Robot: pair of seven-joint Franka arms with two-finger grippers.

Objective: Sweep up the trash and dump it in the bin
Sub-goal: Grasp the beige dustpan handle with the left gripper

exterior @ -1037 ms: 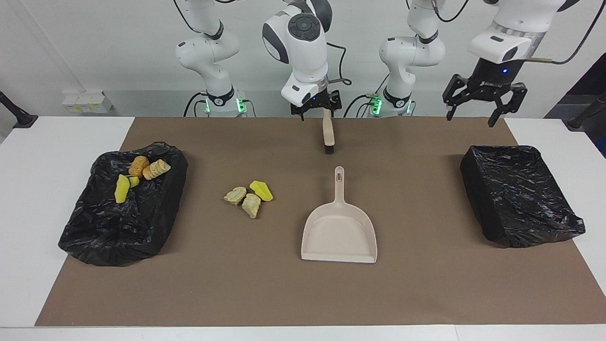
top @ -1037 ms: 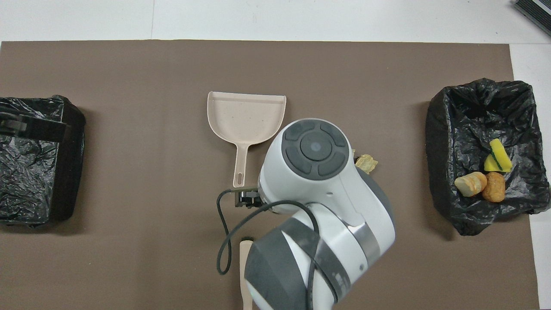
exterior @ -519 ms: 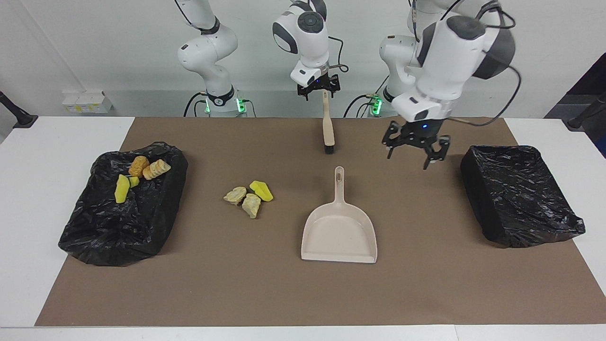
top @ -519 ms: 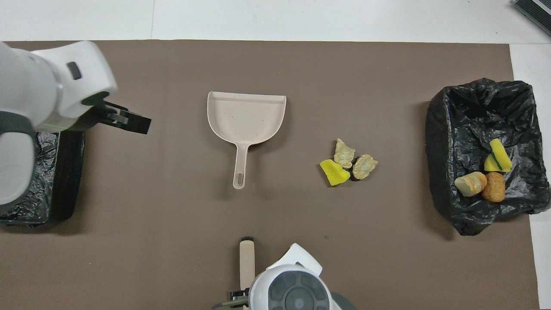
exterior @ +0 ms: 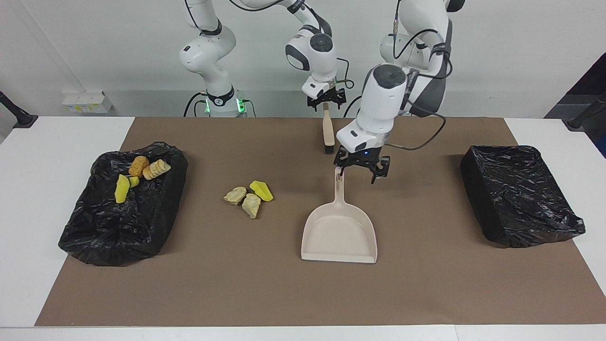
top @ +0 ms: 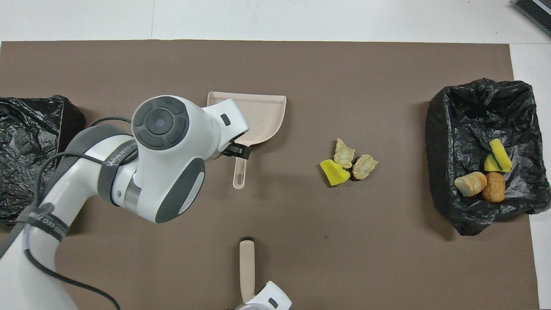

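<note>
The beige dustpan's broad pan [top: 261, 113] spreads far wider than my open fingers. Next, my left gripper takes hold of the dustpan by its narrow handle [top: 240, 169].
Three trash scraps [exterior: 248, 196], two beige lumps and a yellow sponge bit, lie together on the brown mat [top: 346, 165]. Several more scraps [exterior: 139, 173] lie in the black-lined bin [exterior: 118, 227] at the right arm's end [top: 484, 178]. The beige dustpan [exterior: 340, 232] lies flat with its handle toward the robots [top: 262, 114]. My left gripper [exterior: 357, 173] is open and low over the handle's tip. The beige brush [exterior: 327, 132] lies on the mat nearer the robots [top: 246, 267]. My right gripper [exterior: 325, 103] is open at the brush handle's end.
A second black-lined bin [exterior: 521, 194] stands at the left arm's end of the mat [top: 30, 150] with nothing showing in it. Small white boxes [exterior: 87, 102] sit by the wall at the right arm's end.
My left arm has swung from over the bin at its own end to the dustpan handle and come down. My right arm has drawn back, its gripper coming down from high above the mat to the brush handle's end. Brush, dustpan and scraps have not moved.
</note>
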